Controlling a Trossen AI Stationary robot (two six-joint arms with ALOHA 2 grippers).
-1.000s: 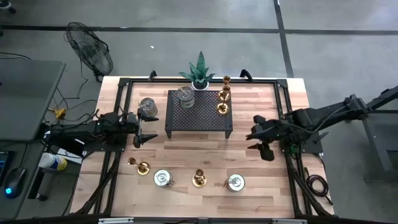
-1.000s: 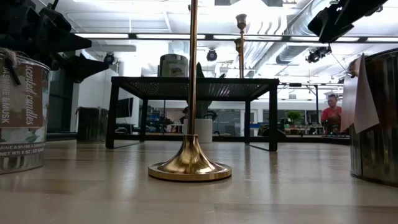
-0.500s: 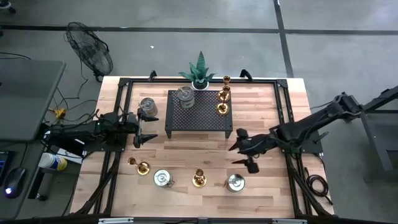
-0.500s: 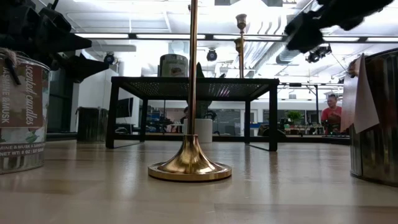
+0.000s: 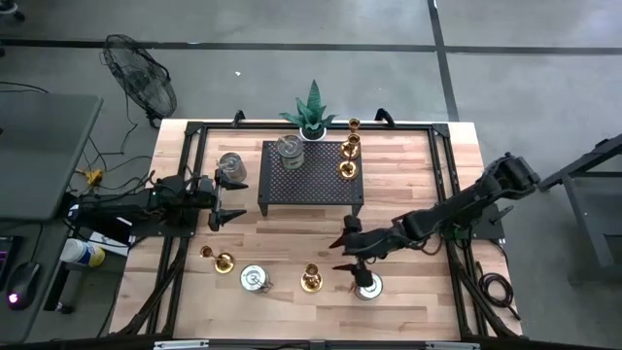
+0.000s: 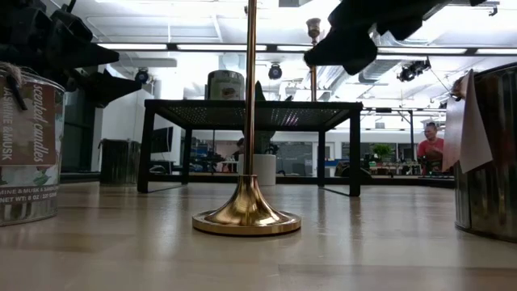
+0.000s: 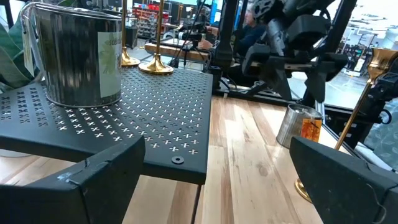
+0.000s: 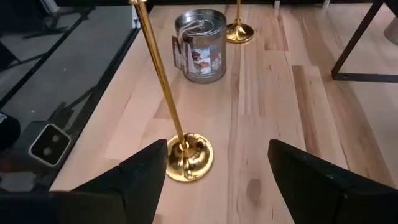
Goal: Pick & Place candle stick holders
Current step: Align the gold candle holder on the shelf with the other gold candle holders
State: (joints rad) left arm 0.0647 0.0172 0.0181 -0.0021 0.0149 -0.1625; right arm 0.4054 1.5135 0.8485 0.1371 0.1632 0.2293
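The middle brass holder needs to go on the black rack [image 5: 311, 185]. My right gripper will next grab the middle brass holder's slim stem [image 5: 311, 276].
Brass holders with slim stems [image 5: 311, 280] [image 5: 222, 261] and silvery tins [image 5: 254, 280] [image 5: 368, 285] stand on their bases in a row near the table's front edge. One tin [image 5: 290, 148] and two brass holders [image 5: 348, 160] stand on the black rack [image 5: 311, 185]. Another tin [image 5: 231, 167] stands left of the rack. My right gripper [image 5: 342, 251] hangs open above the table between the middle brass holder [image 8: 188, 158] and the right tin, touching nothing. My left gripper [image 5: 231, 201] is open and empty left of the rack.
A spiky green plant [image 5: 312, 112] in a white pot stands behind the rack, with a brass holder [image 5: 354, 124] beside it. A black frame [image 5: 442, 156] edges the table. There is bare wood between the rack and the front row.
My right gripper has reached from the table's right edge toward the left and the near edge, passing in front of the rack to a place above the front row, near the middle brass holder. It has stayed open. No holder has moved.
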